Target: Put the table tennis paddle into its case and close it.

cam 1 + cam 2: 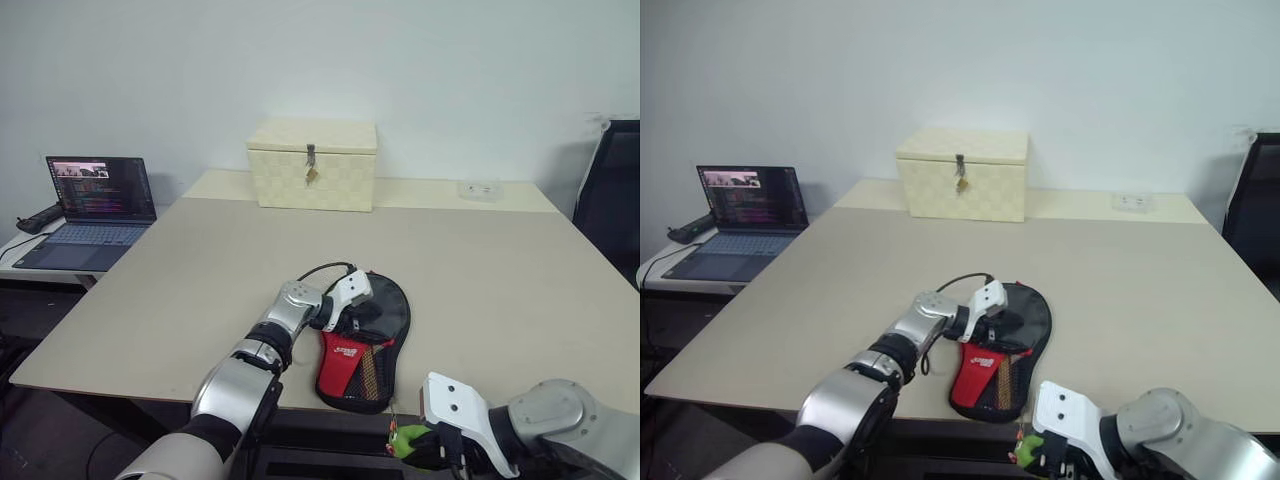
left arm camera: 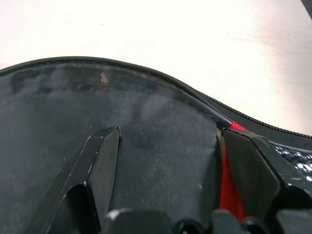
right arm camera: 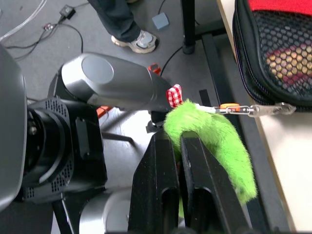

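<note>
The plush charm sits at the case's near end (image 1: 355, 400), below the case's edge, and would stay chained to the zipper, so it is time for my right gripper to release the green plush charm (image 1: 408, 438).
The case (image 1: 365, 345), black on top with a red lower part and a mesh panel, lies flat near the table's front edge. My left gripper (image 1: 358, 312) rests on its round black part, and the left wrist view shows that gripper (image 2: 168, 134) open, its fingers spread over the black fabric (image 2: 97, 97). My right gripper (image 3: 175, 141) hangs just below the front edge, shut on the fuzzy green ring (image 3: 214, 141). A short chain (image 3: 248, 109) ties the ring to the case's zipper. The table tennis paddle is hidden; a yellowish and red shape shows dimly through the mesh (image 3: 278, 53).
A cream box (image 1: 313, 163) with a metal latch stands at the back of the table (image 1: 480, 290). An open laptop (image 1: 95, 205) sits on a side table to the left. A black chair (image 1: 610, 195) stands at the right. A person's shoe (image 3: 136, 39) and cables are on the floor.
</note>
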### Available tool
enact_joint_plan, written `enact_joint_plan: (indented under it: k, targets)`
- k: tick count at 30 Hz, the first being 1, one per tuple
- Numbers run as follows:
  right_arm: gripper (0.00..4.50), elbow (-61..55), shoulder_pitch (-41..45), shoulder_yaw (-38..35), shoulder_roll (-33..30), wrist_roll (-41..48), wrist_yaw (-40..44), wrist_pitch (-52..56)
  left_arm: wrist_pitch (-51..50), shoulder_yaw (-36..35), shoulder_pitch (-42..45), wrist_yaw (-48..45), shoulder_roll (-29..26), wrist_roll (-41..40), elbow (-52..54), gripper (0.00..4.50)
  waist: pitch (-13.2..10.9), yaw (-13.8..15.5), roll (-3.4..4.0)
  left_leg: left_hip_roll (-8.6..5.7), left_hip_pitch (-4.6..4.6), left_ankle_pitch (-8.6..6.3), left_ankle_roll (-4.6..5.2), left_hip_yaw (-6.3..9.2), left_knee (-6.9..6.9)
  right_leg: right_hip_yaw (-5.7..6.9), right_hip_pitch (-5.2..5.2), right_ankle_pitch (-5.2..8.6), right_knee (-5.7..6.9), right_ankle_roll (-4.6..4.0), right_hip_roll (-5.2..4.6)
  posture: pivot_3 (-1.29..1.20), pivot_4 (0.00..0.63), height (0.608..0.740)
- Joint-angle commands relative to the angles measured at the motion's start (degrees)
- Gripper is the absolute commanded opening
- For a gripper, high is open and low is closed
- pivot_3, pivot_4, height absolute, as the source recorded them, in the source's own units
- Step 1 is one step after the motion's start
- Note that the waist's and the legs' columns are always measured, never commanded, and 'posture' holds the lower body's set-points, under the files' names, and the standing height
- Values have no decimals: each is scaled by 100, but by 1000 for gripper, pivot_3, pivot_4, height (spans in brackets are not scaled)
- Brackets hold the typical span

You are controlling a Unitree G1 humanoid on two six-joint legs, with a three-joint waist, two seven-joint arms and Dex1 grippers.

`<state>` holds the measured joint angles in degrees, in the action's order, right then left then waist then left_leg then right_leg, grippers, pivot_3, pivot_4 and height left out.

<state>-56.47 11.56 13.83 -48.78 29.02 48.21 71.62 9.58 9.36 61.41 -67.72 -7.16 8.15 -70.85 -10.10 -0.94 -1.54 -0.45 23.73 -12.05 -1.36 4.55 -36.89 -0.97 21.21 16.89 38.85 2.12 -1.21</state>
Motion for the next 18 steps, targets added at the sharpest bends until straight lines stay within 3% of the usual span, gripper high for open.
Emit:
enact_joint_plan:
  k: [1, 4, 8, 13, 18]
  targets:
    - [16, 1, 164, 157, 36, 137, -131, -99, -92, 251, -222, 67, 18, 291, -274, 3632, 1, 1, 1, 0, 0, 0, 0, 1, 1, 0, 0, 0, 0, 0, 0, 0, 150, 740]
    - [698, 172, 395, 6, -44, 261, -19, -167, -78, 170, -267, 84, -64, 220, -242, 3632, 1, -1, 1, 0, -1, 0, 0, 1, 0, 0, 0, 0, 0, 0, 0, 0, 150, 740]
    - [1993, 450, 620, -308, -156, 354, 76, -412, -87, 50, -312, 71, -205, 94, -180, 3632, 1, -4, 2, 2, -4, 0, 0, 0, 0, 0, 0, 0, 0, -1, 0, 0, 150, 740]
    - [1993, 1305, 845, -1057, -131, 482, 294, -1035, 41, -261, -403, 51, -533, -241, 112, 3632, 0, -86, 1, 5, -5, 0, 0, -3, 2, -3, 1, 0, 1, -1, 1, 0, 150, 740]
    - [1993, 2683, 1091, -1010, 158, -115, 220, -2251, -134, -847, -722, -295, -1189, -938, 1079, 3632, -10, -141, 4, 18, -8, 0, 0, -12, 14, -11, 18, 0, 9, -9, 3, 0, 150, 740]
